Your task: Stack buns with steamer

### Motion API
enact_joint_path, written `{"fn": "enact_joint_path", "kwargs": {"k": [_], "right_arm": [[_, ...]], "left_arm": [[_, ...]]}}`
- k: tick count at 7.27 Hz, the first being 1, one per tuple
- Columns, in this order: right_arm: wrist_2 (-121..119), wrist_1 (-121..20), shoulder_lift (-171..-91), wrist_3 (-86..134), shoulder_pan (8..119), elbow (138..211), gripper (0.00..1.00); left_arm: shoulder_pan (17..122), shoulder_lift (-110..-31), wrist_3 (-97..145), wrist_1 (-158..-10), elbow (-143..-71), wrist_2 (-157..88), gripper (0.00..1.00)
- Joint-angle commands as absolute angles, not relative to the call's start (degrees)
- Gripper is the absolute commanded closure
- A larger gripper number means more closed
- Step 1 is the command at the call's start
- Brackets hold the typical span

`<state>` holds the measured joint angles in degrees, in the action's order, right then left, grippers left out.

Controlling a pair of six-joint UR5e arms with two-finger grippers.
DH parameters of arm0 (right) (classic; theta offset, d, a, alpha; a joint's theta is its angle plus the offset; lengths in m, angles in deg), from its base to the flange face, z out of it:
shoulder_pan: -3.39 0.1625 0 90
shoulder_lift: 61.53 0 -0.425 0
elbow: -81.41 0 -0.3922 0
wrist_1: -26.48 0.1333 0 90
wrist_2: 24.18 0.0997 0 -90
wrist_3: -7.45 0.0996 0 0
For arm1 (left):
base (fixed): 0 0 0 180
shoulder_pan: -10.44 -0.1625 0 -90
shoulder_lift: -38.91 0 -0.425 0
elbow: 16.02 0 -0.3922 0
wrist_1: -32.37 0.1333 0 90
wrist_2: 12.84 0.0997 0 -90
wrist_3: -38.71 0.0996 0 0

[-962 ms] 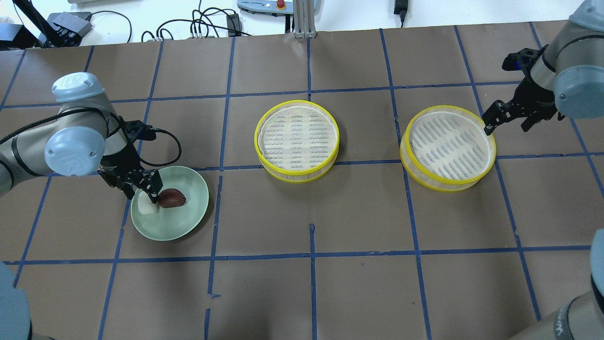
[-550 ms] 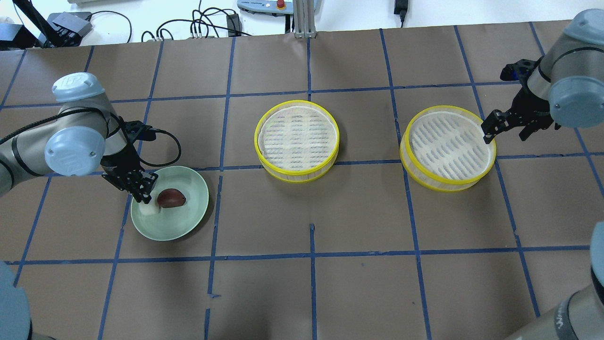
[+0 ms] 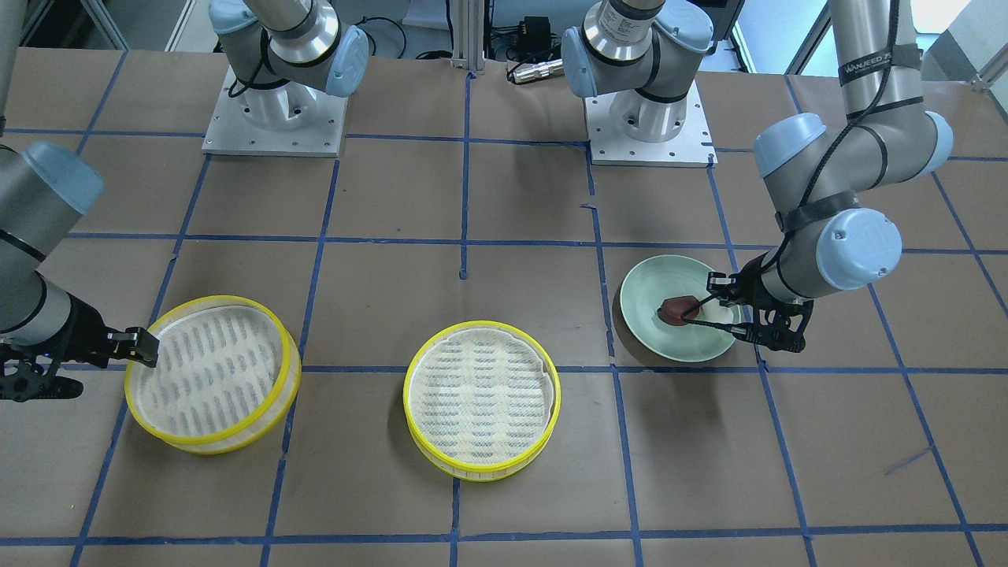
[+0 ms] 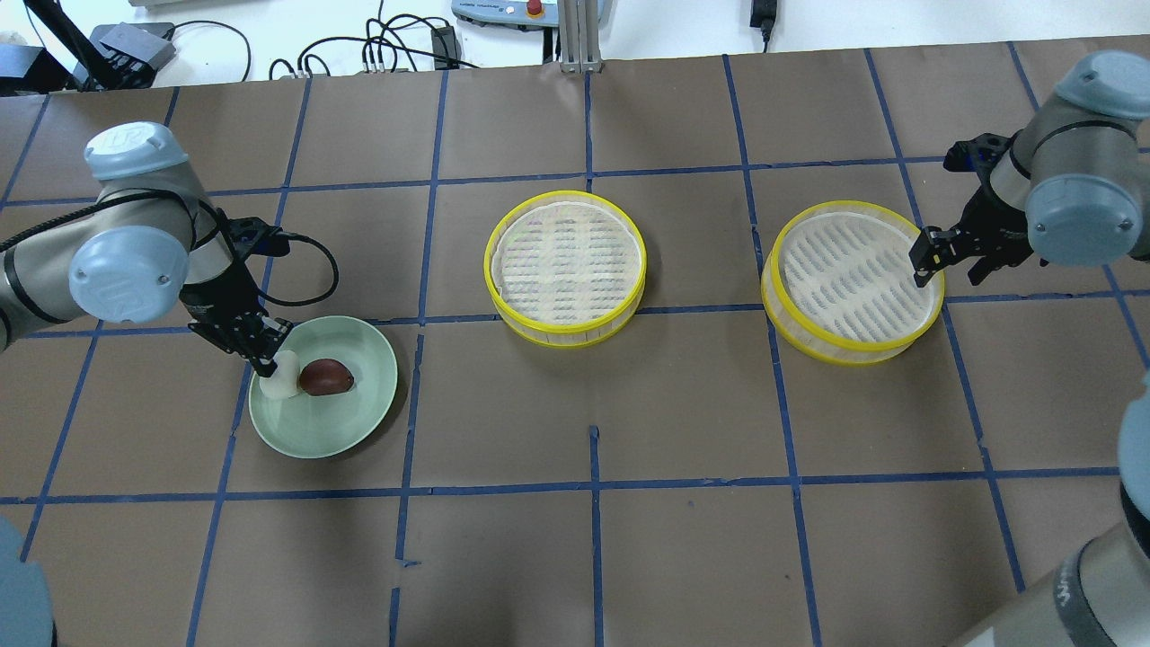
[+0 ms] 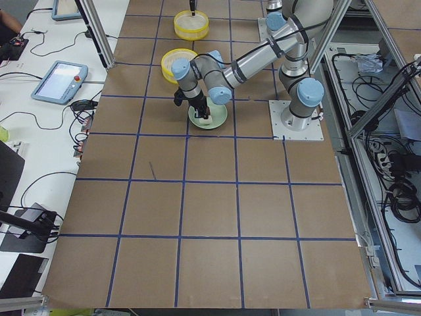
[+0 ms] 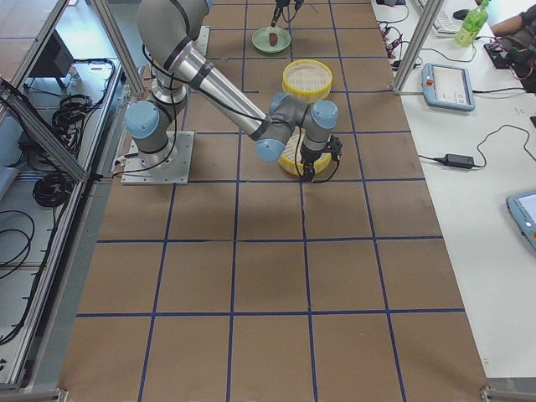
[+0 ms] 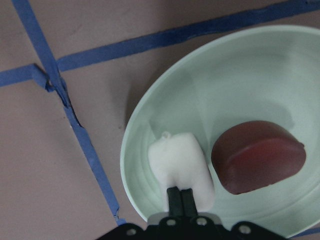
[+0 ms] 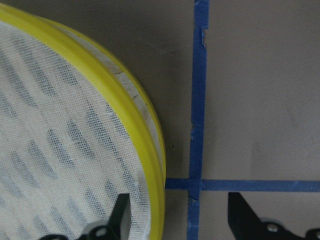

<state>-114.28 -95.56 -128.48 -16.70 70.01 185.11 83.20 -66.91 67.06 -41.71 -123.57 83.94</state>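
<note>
I will grab the second tray by its yellow rim with my right gripper next, to stack it onto the other steamer tray.
The white bun and the reddish-brown bun lie side by side on a pale green plate. My left gripper is shut, fingers pressed together; in the left wrist view the tips rest on the near end of the white bun, beside the brown bun. Two steamer trays stand apart, one in the middle and one at the right. My right gripper is open and straddles the right tray's rim, one finger inside and one outside.
The plate stands about one grid square from the middle tray. Blue tape lines grid the brown table. Cables and a control pendant lie beyond the far edge. Both arm bases sit at the robot's side.
My left gripper, open around the white bun a second ago, has closed. My right gripper has moved down to the right tray's rim.
</note>
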Motion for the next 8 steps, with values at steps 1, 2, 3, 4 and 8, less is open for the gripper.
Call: {"fn": "enact_joint_path", "kwargs": {"k": [1,2,3,4,8], "right_arm": [[-114.27,-95.6,-128.5,-16.37,70.01,184.86,0.85],[-114.44,-95.52,-128.5,-16.37,70.01,184.51,0.9],[-114.44,-95.52,-129.2,-16.37,70.01,184.24,0.92],[-114.35,-94.82,-129.38,-16.37,70.1,182.67,0.92],[-114.27,-84.8,-131.31,-13.39,72.81,174.76,0.92]], "left_arm": [[83.38,-65.77,65.79,-51.16,-115.65,80.01,1.0],[83.82,-65.42,61.95,-54.17,-113.0,75.19,1.0],[84.0,-65.59,55.13,-54.03,-112.27,68.79,1.0],[85.39,-65.68,51.93,-53.42,-112.27,61.85,1.0],[101.01,-72.76,32.93,-33.1,-112.27,47.63,1.0]]}}
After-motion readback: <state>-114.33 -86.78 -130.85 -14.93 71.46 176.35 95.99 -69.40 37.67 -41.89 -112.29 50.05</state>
